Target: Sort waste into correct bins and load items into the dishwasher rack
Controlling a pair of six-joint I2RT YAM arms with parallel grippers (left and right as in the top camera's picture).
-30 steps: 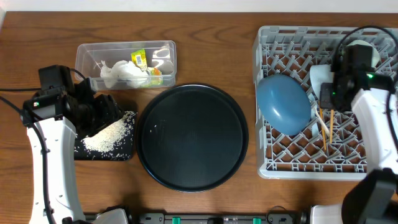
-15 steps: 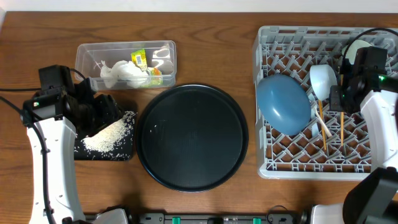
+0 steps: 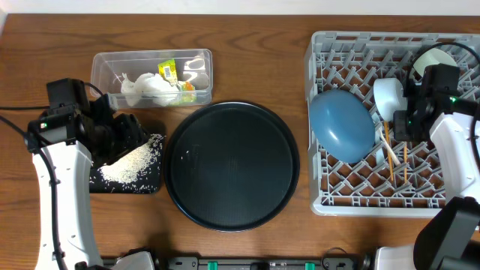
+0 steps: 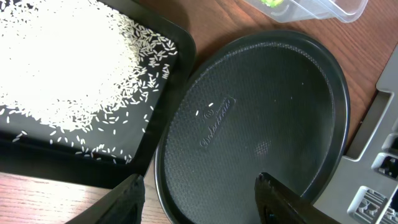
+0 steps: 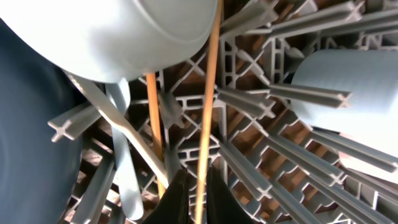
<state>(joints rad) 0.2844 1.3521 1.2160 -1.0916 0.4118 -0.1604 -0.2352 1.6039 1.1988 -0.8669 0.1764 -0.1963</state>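
The chopstick held by the robot's right gripper lies between the wires of the grey rack and would stay there, so the right gripper should let it go.
The grey dishwasher rack (image 3: 352,45) holds the blue bowl (image 3: 343,124), a white cup (image 3: 388,96), a white spoon (image 3: 388,150) and wooden chopsticks. My right gripper (image 3: 403,133) is over the rack, shut on one chopstick (image 5: 208,93) that points up past the cup (image 5: 124,31); a second chopstick (image 5: 152,118) lies beside it. The clear tub (image 3: 101,64) holds napkins (image 3: 142,88) and the yellow-green wrapper (image 3: 167,71). The shallow black tray (image 3: 150,180) holds rice (image 3: 131,161). My left gripper (image 4: 205,199) is open and empty, at the gap between this tray (image 4: 62,168) and the round tray.
The large round black tray (image 3: 232,165) lies between the shallow tray and the rack, almost bare, with a few grains (image 4: 208,109). A pale round vessel (image 3: 433,56) stands in the rack's far right corner, partly behind my right arm.
My right gripper has moved right and slightly toward the rack's front with the chopstick, uncovering the white cup. The left arm has not moved.
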